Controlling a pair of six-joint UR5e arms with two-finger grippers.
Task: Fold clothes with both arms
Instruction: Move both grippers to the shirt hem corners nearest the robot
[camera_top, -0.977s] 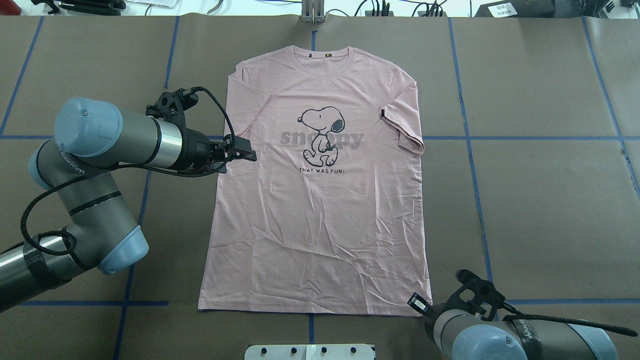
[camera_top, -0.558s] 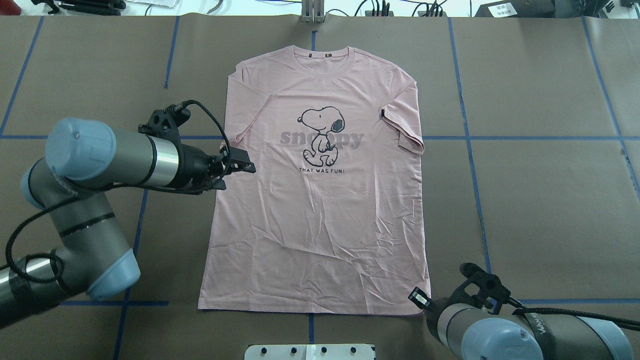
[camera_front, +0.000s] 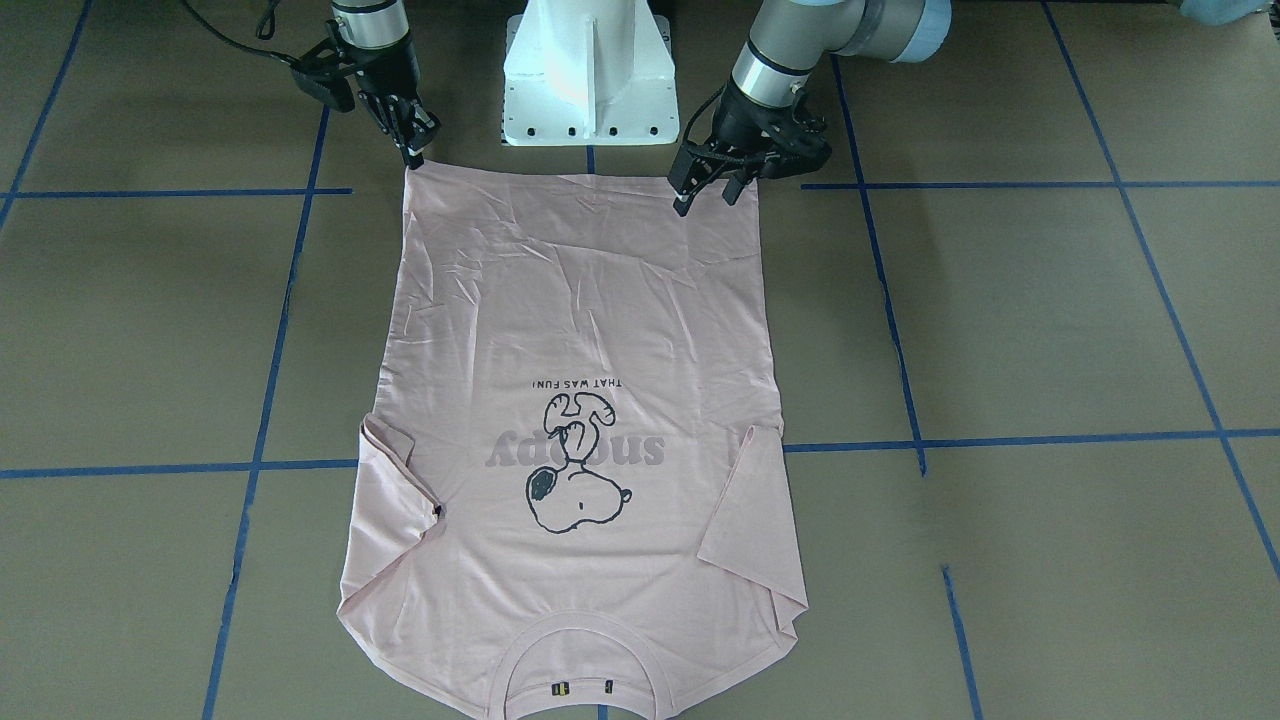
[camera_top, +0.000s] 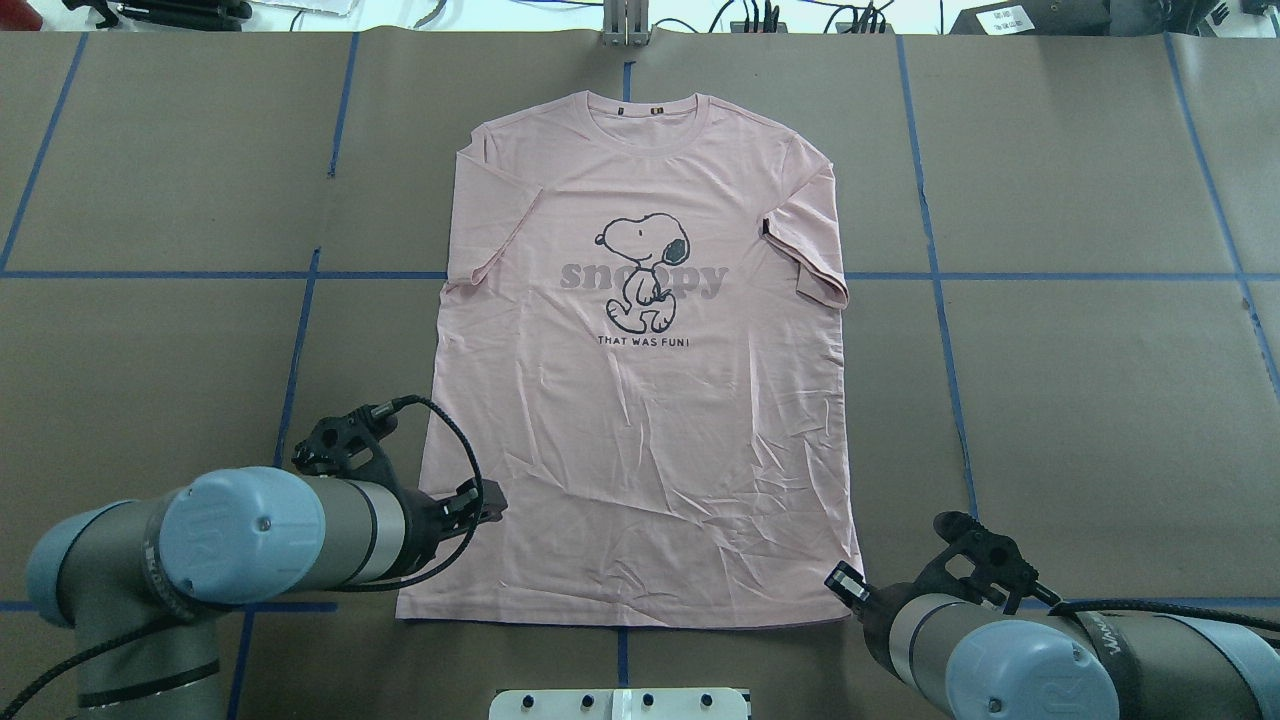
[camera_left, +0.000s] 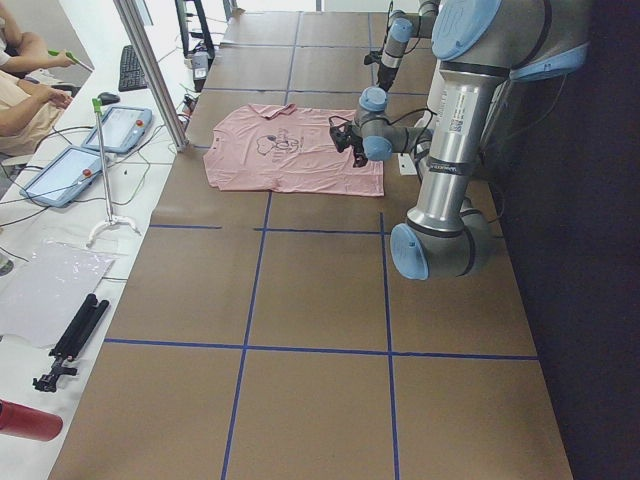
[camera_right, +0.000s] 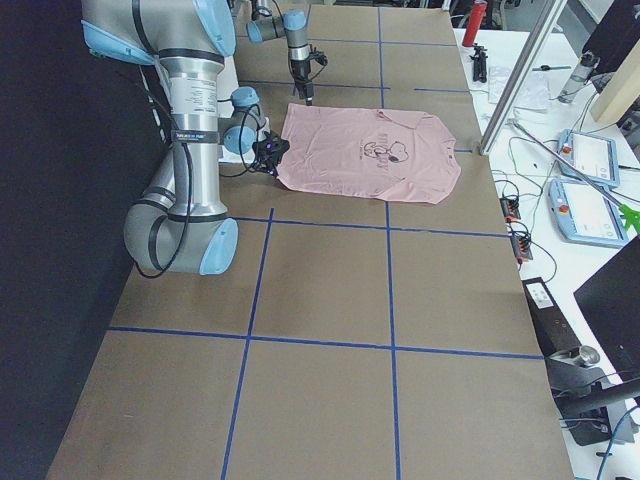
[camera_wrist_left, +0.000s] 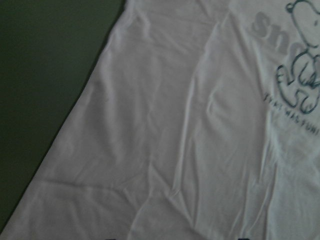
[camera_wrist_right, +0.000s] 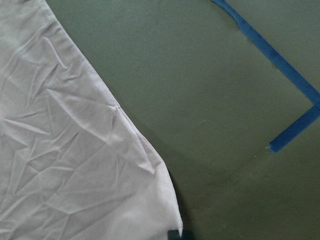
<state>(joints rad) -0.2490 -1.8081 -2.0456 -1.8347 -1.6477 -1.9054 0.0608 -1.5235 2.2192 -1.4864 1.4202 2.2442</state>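
Observation:
I should next use my left gripper to grab the T-shirt by its free hem corner (camera_front: 751, 194), where the cloth ends. The body of the T-shirt (camera_front: 588, 312) is lying flat on the tabletop.
The pale pink T-shirt (camera_top: 640, 420) lies flat and face up on the brown table, collar at the far side and both sleeves folded inward. It also shows in the front view (camera_front: 580, 300). My left gripper (camera_top: 492, 512) is open and hovers over the shirt's lower left part near the hem, as the front view (camera_front: 705, 195) also shows. The left wrist view shows shirt fabric (camera_wrist_left: 175, 125) and some table at the left, with two fingertips wide apart at the bottom edge. My right gripper (camera_top: 843, 582) is shut at the hem's right corner (camera_wrist_right: 165, 215), which ends at its tips, as the front view (camera_front: 414, 155) also shows.
The white pedestal base (camera_front: 590, 70) stands just behind the hem. Blue tape lines (camera_top: 940, 300) cross the brown table cover. A metal post (camera_top: 625, 25) stands at the far edge beyond the collar. Tablets (camera_left: 125, 125) and cables lie on the side desk.
My left arm has swung back from the left sleeve to the shirt's lower left part near the hem. My right gripper has shifted slightly forward at the right hem corner.

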